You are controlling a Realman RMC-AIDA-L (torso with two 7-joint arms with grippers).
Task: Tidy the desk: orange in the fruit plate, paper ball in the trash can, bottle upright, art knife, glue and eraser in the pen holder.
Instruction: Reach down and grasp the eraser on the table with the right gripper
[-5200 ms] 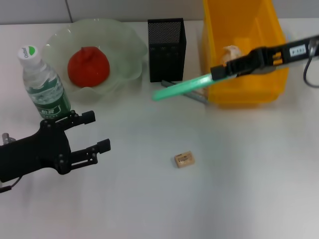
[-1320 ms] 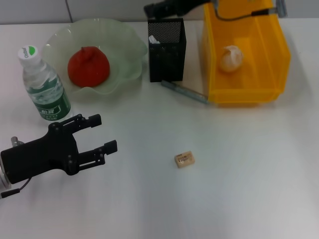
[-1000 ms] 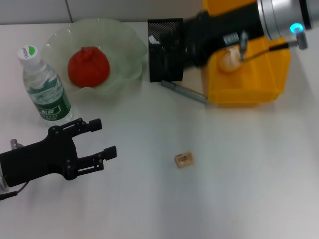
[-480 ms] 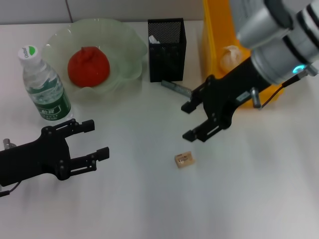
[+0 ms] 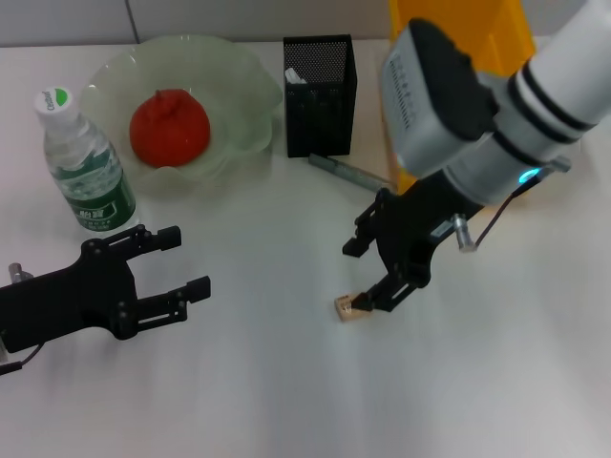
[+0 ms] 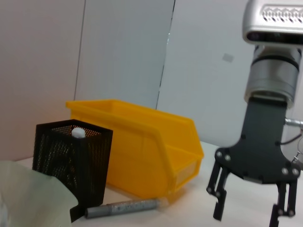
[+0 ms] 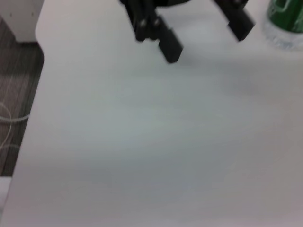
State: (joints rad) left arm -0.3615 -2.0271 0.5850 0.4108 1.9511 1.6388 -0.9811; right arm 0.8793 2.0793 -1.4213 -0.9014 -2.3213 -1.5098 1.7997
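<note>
My right gripper stays open for now, since one of its fingers hangs over the tan eraser's top edge (image 5: 345, 304) and closing now would miss. It should first lower about 4 cm and move about 3 cm across toward the eraser, then close on it.
The tan eraser (image 5: 349, 307) lies on the white desk. My right gripper (image 5: 359, 278) hangs open just behind it, one fingertip (image 5: 370, 301) right beside the block. The orange (image 5: 169, 127) sits in the pale green fruit plate (image 5: 239, 86). Beside the plate the bottle (image 5: 84, 167) stands upright. A white-topped item (image 6: 78, 133) pokes out of the black mesh pen holder (image 5: 320, 81). The grey art knife (image 5: 348, 173) lies on the desk between the holder and the yellow trash can (image 5: 458, 24). The paper ball is hidden behind my right arm. My left gripper (image 5: 186, 259) rests open at front left, holding nothing.
My right arm covers most of the trash can in the head view. The left wrist view shows the holder (image 6: 71, 165), bin (image 6: 142, 151), knife (image 6: 125, 207) and right gripper (image 6: 251, 208). The right wrist view shows bare desk, the left gripper (image 7: 203, 33) and the desk's edge (image 7: 33, 94).
My right gripper has left the pen holder, swung forward across the desk and come down open at the eraser. The left gripper has hardly shifted.
</note>
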